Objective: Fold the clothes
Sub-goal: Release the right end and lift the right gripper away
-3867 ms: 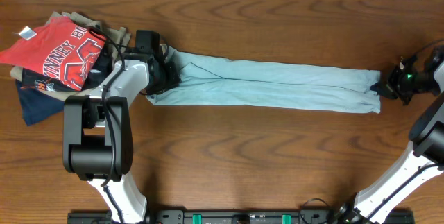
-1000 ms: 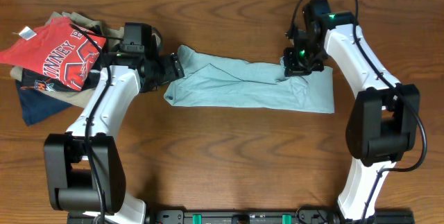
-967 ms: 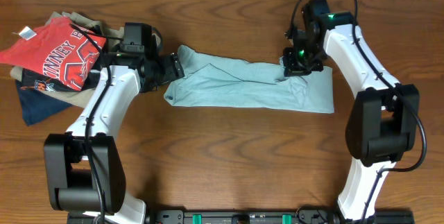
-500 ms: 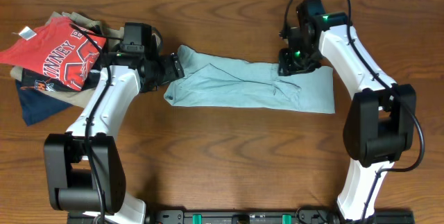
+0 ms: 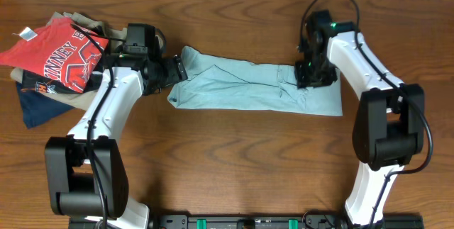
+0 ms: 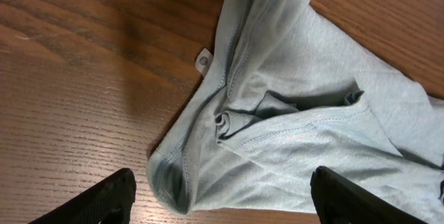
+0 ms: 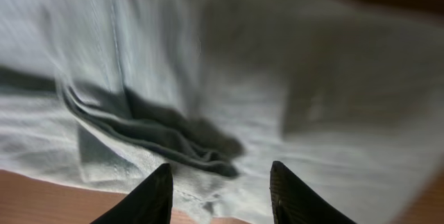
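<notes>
The bunched hem at the T-shirt's open end (image 5: 180, 91) needs to be grabbed by my left gripper next, so that end can be folded over the T-shirt's doubled part.
The clothes, a pale blue-grey T-shirt (image 5: 248, 87), lie as a long band across the table, the right part doubled over onto itself. My left gripper (image 5: 180, 69) hovers at the shirt's left end, open. In the left wrist view its fingers (image 6: 104, 200) stand wide apart on either side of the bunched hem (image 6: 208, 161), touching nothing. My right gripper (image 5: 310, 76) is over the doubled right part. Seen from the right wrist, its fingertips (image 7: 146, 196) are apart above a creased fold of cloth (image 7: 173, 137), gripping nothing.
A pile of other garments sits at the far left: a red shirt with white lettering (image 5: 64, 52) on top, navy cloth (image 5: 39, 108) beneath and khaki (image 5: 106, 29) behind. Bare wooden tabletop (image 5: 234, 158) runs along the front.
My right gripper has opened and let go of the shirt's end, which now rests on the doubled part, and has shifted left, toward the middle of the table. The left arm has risen and its gripper has opened wider.
</notes>
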Controlling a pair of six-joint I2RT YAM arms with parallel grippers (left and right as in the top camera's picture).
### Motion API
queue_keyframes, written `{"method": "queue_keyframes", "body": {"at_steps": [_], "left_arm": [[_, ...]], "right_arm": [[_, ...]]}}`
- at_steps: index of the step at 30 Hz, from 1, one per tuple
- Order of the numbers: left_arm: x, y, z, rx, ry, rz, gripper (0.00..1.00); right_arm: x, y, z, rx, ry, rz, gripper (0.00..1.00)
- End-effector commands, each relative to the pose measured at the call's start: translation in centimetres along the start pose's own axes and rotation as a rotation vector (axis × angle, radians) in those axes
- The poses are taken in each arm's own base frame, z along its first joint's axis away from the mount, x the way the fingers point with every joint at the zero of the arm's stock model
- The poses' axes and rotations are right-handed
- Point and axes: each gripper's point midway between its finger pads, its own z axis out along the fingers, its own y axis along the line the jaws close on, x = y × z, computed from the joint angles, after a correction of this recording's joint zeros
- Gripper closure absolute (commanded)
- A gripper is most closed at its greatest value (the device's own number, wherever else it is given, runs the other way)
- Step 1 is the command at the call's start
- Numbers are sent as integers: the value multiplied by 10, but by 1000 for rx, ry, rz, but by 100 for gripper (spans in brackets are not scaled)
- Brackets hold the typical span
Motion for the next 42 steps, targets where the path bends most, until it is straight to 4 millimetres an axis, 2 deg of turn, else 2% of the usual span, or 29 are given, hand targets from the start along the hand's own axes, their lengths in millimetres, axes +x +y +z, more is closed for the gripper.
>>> {"method": "queue_keyframes", "body": {"at_steps": [1, 3, 5, 6, 8, 10, 13, 16, 23, 27, 30, 31, 33, 37, 42], "left_arm": [[2, 6, 3, -22, 7, -6, 18], [2, 6, 3, -22, 7, -6, 18], [2, 6, 3, -22, 7, -6, 18], [2, 6, 3, -22, 7, -6, 18], [2, 6, 3, -22, 7, -6, 18], [2, 6, 3, -22, 8, -6, 18], [2, 6, 3, -22, 8, -6, 18], [2, 7, 3, -26, 6, -6, 18], [1, 10, 3, -43, -1, -5, 17], [1, 10, 4, -45, 3, 9, 17], [4, 12, 8, -50, 18, 29, 16], [5, 13, 10, -53, 24, 37, 11], [8, 16, 16, -59, 42, 65, 10], [17, 24, 37, -79, 100, 81, 5], [27, 35, 68, -95, 157, 114, 0]], "right_arm": [[11, 28, 7, -108, 20, -52, 59], [14, 38, 10, -155, 23, -67, 65], [16, 47, 10, -196, 26, -91, 84], [16, 54, 9, -224, 25, -118, 90], [17, 66, 6, -272, 20, -162, 94], [17, 78, 2, -325, 14, -195, 89], [14, 91, -3, -400, -11, -233, 73], [10, 98, -6, -443, -28, -243, 69], [9, 97, -13, -436, -51, -288, 66], [-5, 88, -40, -398, -136, -285, 64], [-20, 57, -63, -259, -217, -196, 59], [-22, 48, -69, -229, -236, -175, 57], [-24, 33, -80, -192, -266, -143, 55], [-21, 13, -83, -171, -254, -60, 55], [-16, 3, -80, -172, -228, 0, 56]]}}
